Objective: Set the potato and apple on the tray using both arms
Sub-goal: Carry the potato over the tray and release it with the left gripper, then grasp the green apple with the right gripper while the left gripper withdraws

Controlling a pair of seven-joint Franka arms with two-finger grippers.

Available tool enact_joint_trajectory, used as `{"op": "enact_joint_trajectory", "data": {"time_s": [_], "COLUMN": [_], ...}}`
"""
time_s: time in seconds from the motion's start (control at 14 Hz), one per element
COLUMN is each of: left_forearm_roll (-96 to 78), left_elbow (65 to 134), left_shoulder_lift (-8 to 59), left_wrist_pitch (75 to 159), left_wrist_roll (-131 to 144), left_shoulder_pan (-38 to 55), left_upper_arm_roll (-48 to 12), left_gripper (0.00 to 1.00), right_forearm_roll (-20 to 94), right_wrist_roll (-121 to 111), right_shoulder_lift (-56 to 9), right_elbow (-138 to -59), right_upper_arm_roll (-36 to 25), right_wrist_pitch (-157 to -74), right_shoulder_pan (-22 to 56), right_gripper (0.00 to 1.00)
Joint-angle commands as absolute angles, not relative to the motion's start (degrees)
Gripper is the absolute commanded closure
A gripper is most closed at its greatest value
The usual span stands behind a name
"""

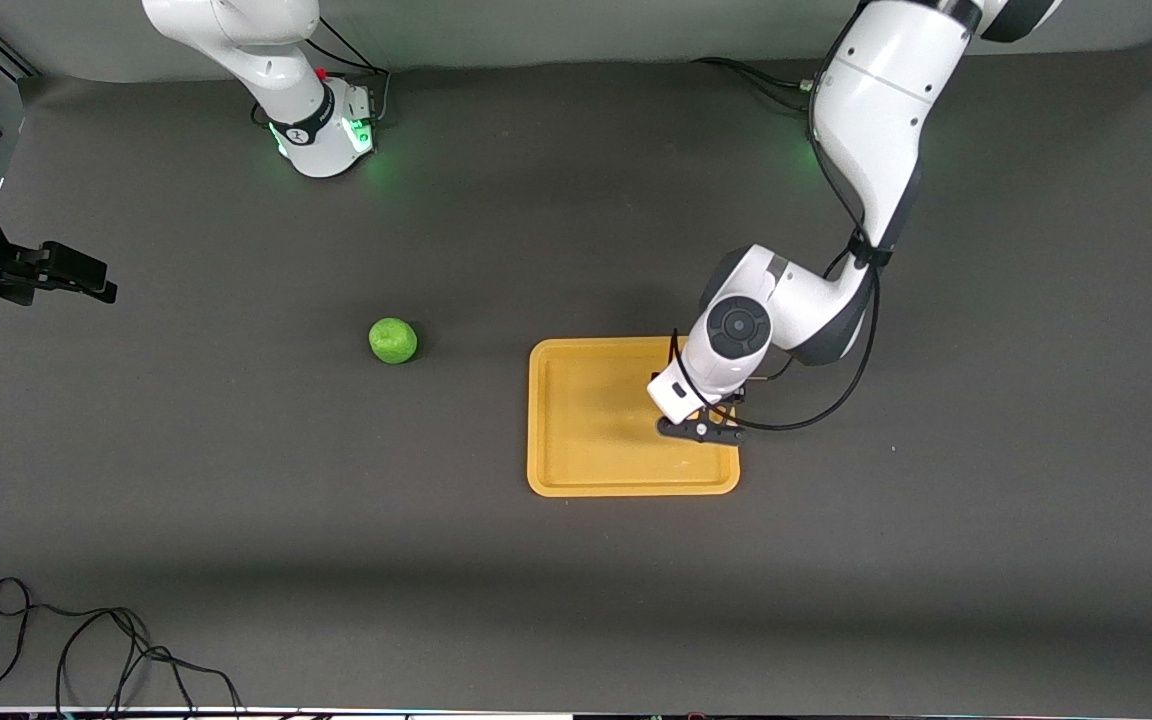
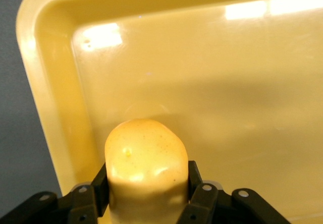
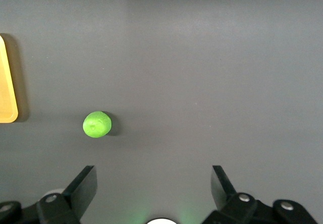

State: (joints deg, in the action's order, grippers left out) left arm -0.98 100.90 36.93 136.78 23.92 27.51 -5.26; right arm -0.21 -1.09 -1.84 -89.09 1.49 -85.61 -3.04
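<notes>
The potato's lower end (image 2: 146,138) sits low over the tray's bottom, inside the tray's rim, in the left wrist view. It is now time for my left gripper to open.
My left gripper (image 1: 701,432) is low over the yellow-orange tray (image 1: 586,430), at its end toward the left arm. In the left wrist view it (image 2: 146,179) is shut on the lumpy yellow potato (image 2: 145,158), just above the tray floor (image 2: 227,82). The wrist hides the potato in the front view. The green apple (image 1: 393,340) lies on the dark table, apart from the tray toward the right arm's end. My right gripper (image 3: 154,183) is open and empty, held high over the table and waiting. Its view shows the apple (image 3: 97,124) and a tray edge (image 3: 6,82).
The right arm's base (image 1: 321,135) glows green at the table's edge farthest from the front camera. A loose black cable (image 1: 86,650) lies near the front edge toward the right arm's end. Dark equipment (image 1: 26,270) juts in at that end.
</notes>
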Motion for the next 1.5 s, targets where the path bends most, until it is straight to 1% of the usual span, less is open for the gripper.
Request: {"op": "enact_joint_trajectory", "data": {"time_s": [0.0,0.07,0.21,0.29,0.43,0.57,0.71,0.79,1.0,1.07,1.21,1.36,1.43], "left_forearm_roll": [-0.6,-0.6,-0.3,-0.2,-0.2,-0.7,-0.7,-0.7,-0.2,-0.1,-0.1,-0.1,-0.1], "left_elbow": [99.6,99.6,99.5,99.4,98.3,97.9,97.9,97.9,98.1,98.3,101.1,103.8,103.9], "left_shoulder_lift": [37.2,37.2,37.4,37.4,36.3,31.9,25.6,22.4,14.6,12.7,8.8,4.6,3.5], "left_wrist_pitch": [136.3,136.4,136.4,136.4,135.3,131.2,126.6,123.9,117.2,115.2,113.7,113.5,112.9], "left_wrist_roll": [24.8,25.0,24.9,24.2,24.3,24.9,24.4,24.0,19.6,16.6,9.2,6.1,6.2], "left_shoulder_pan": [27.9,28.0,28.2,28.1,27.3,25.8,24.0,21.4,15.8,12.3,8.3,3.4,2.3], "left_upper_arm_roll": [-4.7,-4.7,-4.7,-4.7,-4.6,-4.6,-4.3,-4.3,-4.2,-4.2,-4.0,-4.0,-3.9], "left_gripper": [0.64,0.49,0.30,0.01,0.00,0.00,0.00,0.00,0.00,0.00,0.00,0.00,0.00], "right_forearm_roll": [0.5,0.6,0.5,0.6,0.5,0.5,0.5,0.5,0.5,0.5,0.5,0.5,0.5], "right_wrist_roll": [1.2,5.3,11.3,13.9,20.2,22.0,22.0,22.0,21.9,21.9,22.1,22.2,22.3], "right_shoulder_lift": [-0.5,0.0,1.4,1.8,2.5,5.2,10.7,13.2,17.1,17.4,16.6,13.6,12.0], "right_elbow": [-89.6,-89.7,-91.2,-91.4,-91.8,-96.2,-105.0,-109.6,-120.7,-123.8,-129.0,-132.3,-134.2], "right_upper_arm_roll": [1.1,1.2,1.2,1.2,1.1,1.1,1.2,1.2,1.0,1.0,1.1,1.1,1.2], "right_wrist_pitch": [-85.8,-85.5,-85.6,-85.7,-85.6,-87.0,-92.3,-95.0,-102.4,-104.8,-111.1,-118.3,-122.5], "right_shoulder_pan": [1.1,3.3,9.2,12.1,17.9,21.1,21.3,21.3,21.3,21.3,21.4,21.4,21.4], "right_gripper": [0.00,0.00,0.00,0.00,0.00,0.00,0.00,0.00,0.00,0.00,0.00,0.00,0.00]}}
